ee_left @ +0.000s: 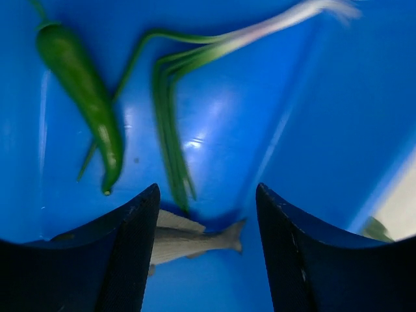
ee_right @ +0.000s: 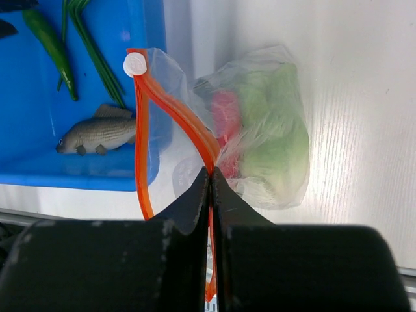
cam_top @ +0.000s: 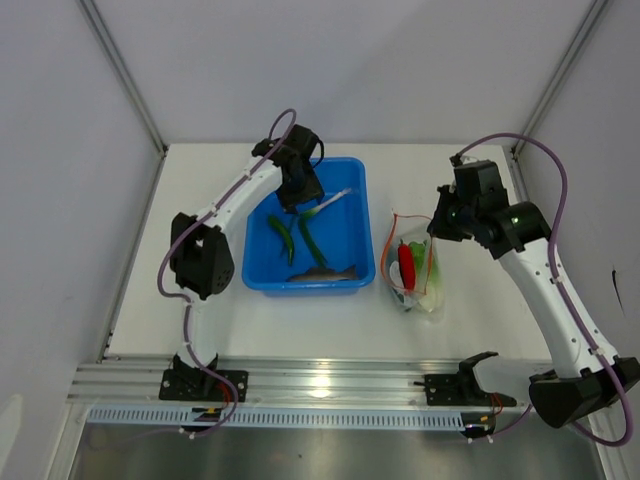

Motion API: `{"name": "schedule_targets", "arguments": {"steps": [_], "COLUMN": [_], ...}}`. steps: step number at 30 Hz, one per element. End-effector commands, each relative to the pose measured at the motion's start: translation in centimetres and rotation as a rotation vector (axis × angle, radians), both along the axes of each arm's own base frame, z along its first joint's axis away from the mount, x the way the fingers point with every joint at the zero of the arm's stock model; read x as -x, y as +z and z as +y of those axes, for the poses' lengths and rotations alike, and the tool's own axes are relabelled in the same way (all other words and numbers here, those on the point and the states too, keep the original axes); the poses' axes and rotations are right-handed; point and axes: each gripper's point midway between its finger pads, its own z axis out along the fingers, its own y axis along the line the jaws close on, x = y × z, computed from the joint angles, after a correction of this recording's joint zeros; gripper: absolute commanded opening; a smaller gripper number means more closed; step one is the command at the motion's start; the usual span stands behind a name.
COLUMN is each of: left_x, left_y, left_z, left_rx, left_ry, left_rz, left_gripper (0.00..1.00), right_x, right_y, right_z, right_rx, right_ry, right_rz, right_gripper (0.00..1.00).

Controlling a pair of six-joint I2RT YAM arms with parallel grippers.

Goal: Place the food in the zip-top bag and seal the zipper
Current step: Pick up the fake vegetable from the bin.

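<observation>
The left gripper grabs the dark green pod near its narrow tip next, so the stem end stays free to go first into the zip-top bag.
The zip-top bag lies on the table right of the blue bin, with a red chili and the pale green cabbage inside. My right gripper is shut on the orange-red zipper, whose mouth gapes open in a loop. The bag, the chili and the cabbage show through the plastic. My left gripper is open and empty over the bin, above a dark green pod and a green onion with a whitish stalk.
The blue bin holds one green pod, the green onion and a grey toy fish. The fish also shows in the left wrist view and in the right wrist view. Enclosure walls surround the table.
</observation>
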Motion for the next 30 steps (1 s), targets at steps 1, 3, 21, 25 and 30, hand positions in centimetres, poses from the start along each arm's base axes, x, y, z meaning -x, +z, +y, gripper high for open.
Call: {"name": "schedule_targets", "arguments": {"steps": [1,3,21,25,30], "left_x": [-0.5,-0.4,1.7,2.8,3.5], "left_y": [1.0,-0.5,-8.3,-10.0,-11.7], "left_z": [2.2,3.2,6.0,6.3,7.1], "left_rx": [0.058,0.057,-0.100,-0.115,-0.163], "left_ry": [0.113,0.130,0.339,0.366,0.398], "left_rz": [-0.028,-0.014,0.241,0.282,0.327], "left_gripper": [0.64,0.64,0.64,0.63,0.63], "right_x": [-0.7,-0.8,-1.1,-1.0,-0.6], "right_y": [0.3,0.1,-0.2,-0.1,-0.1], "right_z": [-0.2,0.1,0.9,0.9,0.8], "right_rx": [0.017,0.010,-0.014,-0.017,-0.023], "right_ry": [0.006,0.016,0.050,0.050,0.047], "right_rz": [-0.031,-0.029,-0.031,-0.033,-0.035], "right_gripper": [0.00,0.00,0.00,0.00,0.00]}}
